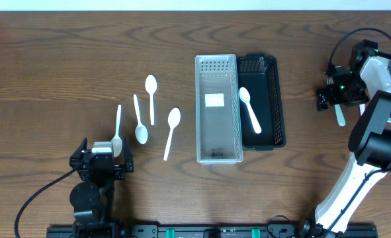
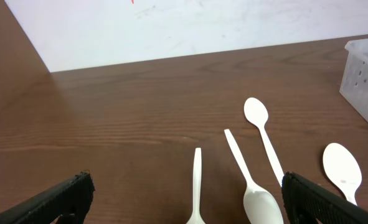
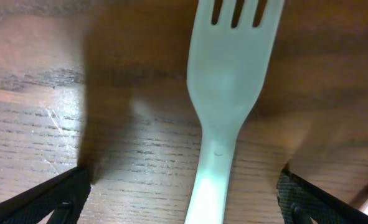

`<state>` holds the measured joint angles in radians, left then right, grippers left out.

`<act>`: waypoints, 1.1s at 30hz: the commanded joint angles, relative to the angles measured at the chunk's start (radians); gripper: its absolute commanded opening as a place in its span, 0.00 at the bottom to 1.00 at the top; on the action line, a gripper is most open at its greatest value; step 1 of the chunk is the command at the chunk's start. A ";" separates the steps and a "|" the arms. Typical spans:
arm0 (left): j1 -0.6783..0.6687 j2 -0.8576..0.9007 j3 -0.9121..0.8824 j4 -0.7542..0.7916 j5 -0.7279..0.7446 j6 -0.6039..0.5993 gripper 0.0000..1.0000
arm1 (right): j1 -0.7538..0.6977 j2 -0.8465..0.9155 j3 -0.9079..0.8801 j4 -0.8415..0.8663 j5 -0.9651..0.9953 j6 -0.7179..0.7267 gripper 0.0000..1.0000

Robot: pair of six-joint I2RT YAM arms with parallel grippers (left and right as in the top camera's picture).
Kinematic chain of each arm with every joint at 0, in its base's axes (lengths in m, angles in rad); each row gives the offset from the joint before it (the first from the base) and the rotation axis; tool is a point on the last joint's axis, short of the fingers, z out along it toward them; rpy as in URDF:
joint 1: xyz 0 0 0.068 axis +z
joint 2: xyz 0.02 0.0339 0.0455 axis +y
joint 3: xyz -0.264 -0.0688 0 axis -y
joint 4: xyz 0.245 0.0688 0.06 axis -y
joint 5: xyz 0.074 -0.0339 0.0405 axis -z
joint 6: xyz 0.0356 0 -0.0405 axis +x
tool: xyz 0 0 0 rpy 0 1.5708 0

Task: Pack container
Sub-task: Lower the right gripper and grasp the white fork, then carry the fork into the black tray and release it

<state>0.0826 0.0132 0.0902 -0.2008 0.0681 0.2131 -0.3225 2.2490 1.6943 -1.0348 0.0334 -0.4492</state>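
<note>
My right gripper will close on the white fork now, because both fingers reach their shadows on the tabletop on either side of the fork's handle.
Several white plastic spoons [image 1: 151, 98] lie on the wood table left of a clear container [image 1: 200, 112]. A black container [image 1: 278, 99] beside it holds one white spoon [image 1: 250, 110]. My left gripper [image 1: 104, 156] is open at the near end of the leftmost spoon [image 1: 118, 129], whose handle [image 2: 197, 180] points away from the jaws [image 2: 187, 194]. My right gripper [image 1: 339, 99] is open low over a white fork [image 1: 341, 116] at the far right. The fork [image 3: 230, 87] lies flat on the table between the fingers [image 3: 184, 194].
In the left wrist view, other spoons [image 2: 261, 134] lie ahead and to the right, with the clear container's corner [image 2: 364, 71] at the far right. The table's back edge meets a white wall.
</note>
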 commanded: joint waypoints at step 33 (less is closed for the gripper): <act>0.004 -0.002 -0.026 -0.006 0.003 -0.005 0.98 | 0.053 0.055 0.405 -0.292 0.009 0.215 0.03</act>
<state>0.0826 0.0132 0.0902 -0.2008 0.0681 0.2131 -0.3031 2.3173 1.9579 -1.2900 0.0456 -0.2974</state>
